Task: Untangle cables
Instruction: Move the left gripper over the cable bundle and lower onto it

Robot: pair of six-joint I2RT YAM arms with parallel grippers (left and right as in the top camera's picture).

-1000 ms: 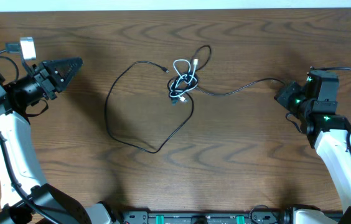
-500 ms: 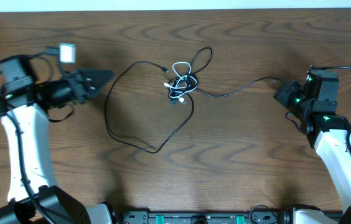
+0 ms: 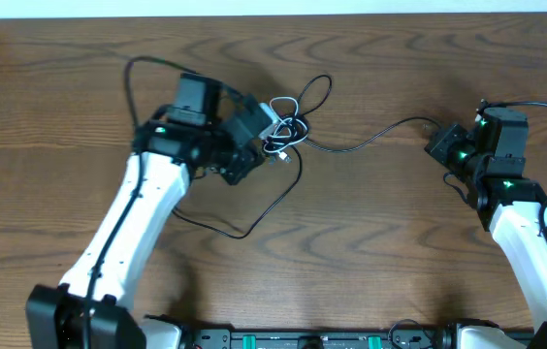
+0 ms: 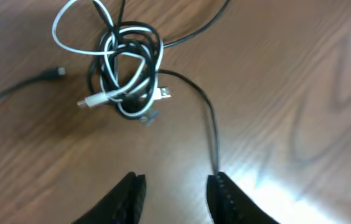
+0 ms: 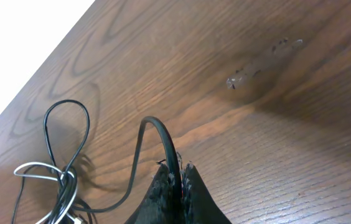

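Note:
The robot's left gripper needs to grab the knot (image 3: 288, 126) by its bundled loops next, so that outer pieces of cable stay free for the right gripper to untangle.
The cables form a small black-and-white knot (image 3: 288, 126) at the table's middle back; the same knot (image 4: 126, 74) lies just beyond my left gripper (image 4: 175, 186). That gripper is open, with nothing between its fingers. A black strand (image 4: 210, 134) runs from the knot toward its right fingertip (image 4: 222, 190). In the overhead view the left gripper (image 3: 259, 136) hovers at the knot's left side. A long black cable (image 3: 370, 141) leads right from the knot to my right gripper (image 3: 443, 145). My right gripper (image 5: 180, 171) is shut on this black cable (image 5: 157, 127).
A wide loop of black cable (image 3: 244, 231) lies on the wood in front of the knot, partly under my left arm. The table's far edge (image 3: 351, 14) runs along the top. A long pale smudge (image 5: 262, 59) marks the wood in the right wrist view.
My left arm has swung from the far left across to the knot, and its jaws have gone from shut to open. The right arm and its cable have not moved.

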